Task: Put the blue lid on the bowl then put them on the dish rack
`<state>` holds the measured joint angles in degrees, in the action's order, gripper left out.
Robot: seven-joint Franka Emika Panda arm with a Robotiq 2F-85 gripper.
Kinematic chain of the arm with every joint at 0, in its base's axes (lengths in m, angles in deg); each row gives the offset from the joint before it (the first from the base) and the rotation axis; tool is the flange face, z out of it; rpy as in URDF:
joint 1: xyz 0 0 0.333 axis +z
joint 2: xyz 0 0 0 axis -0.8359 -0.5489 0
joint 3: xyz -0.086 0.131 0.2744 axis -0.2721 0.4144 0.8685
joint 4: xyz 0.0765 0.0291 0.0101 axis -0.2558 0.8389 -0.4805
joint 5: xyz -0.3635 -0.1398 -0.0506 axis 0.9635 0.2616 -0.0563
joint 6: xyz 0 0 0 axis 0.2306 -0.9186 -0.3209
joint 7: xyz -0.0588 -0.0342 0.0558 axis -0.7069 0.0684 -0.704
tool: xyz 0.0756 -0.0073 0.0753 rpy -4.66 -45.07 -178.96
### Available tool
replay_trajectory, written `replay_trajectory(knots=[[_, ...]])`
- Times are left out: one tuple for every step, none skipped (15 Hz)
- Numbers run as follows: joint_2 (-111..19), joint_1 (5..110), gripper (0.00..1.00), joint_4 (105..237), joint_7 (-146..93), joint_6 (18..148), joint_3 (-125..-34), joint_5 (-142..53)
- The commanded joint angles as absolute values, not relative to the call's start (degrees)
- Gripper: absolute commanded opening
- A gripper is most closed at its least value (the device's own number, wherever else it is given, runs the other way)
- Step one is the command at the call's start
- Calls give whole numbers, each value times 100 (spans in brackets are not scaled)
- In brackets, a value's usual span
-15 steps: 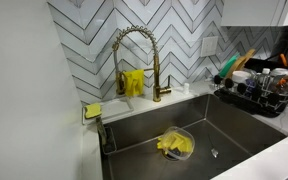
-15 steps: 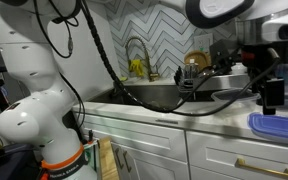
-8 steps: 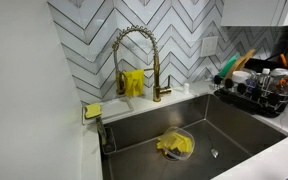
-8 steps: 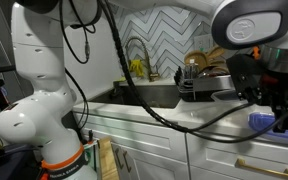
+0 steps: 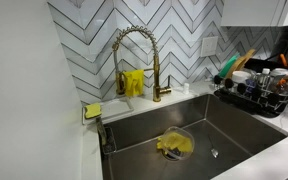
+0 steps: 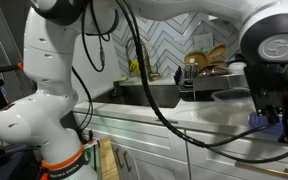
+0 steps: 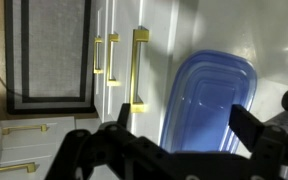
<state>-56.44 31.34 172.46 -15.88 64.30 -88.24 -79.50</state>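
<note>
The blue lid [image 7: 212, 98] should be pinched next by my gripper at its long rim nearest the cabinet handles, so the rest of it stays free to put on the clear container.
The blue lid [image 7: 212, 98] lies flat on the white counter, right of the middle of the wrist view. It also shows at the right edge in an exterior view [image 6: 258, 122]. My gripper [image 7: 184, 128] is open and empty, just above the lid, with one finger on each side of it. In an exterior view the gripper [image 6: 282, 118] hangs over the lid. A clear bowl [image 5: 175, 143] holding something yellow sits in the sink [image 5: 234, 125]. The black wire dish rack [image 5: 256, 97] stands right of the sink with upright utensils.
A gold faucet [image 5: 134, 45] arches over the sink's back edge. A yellow sponge [image 5: 92, 111] lies at the sink's left corner. White cabinet doors with gold handles [image 7: 137, 68] lie below the counter edge. The arm's cable [image 6: 174, 105] loops over the counter.
The arm has swung right and lowered over the counter's end; the gripper now hangs over the blue lid. The sink, bowl and rack are unchanged.
</note>
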Motion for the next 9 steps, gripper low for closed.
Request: replay_trajectory(knots=[[-6089, 2872, 100, 16740, -1572, 6063, -8630, -8277], [-6170, 2854, 96, 16684, -1617, 6036, -8615, -8317], [-6248, 2838, 87, 16622, -1657, 6033, -8606, -8347], [-6333, 2811, 82, 16551, -1693, 6022, -8594, -8404], [-6407, 2786, 76, 16484, -1750, 6029, -8577, -8487], [-6448, 2769, 72, 16459, -1781, 6046, -8563, -8566], [-6506, 2746, 66, 16411, -1780, 6052, -8544, -8644], [-6559, 2736, 65, 16367, -1824, 6007, -8542, -8683], [-6612, 2724, 66, 16324, -1828, 5988, -8531, -8724]])
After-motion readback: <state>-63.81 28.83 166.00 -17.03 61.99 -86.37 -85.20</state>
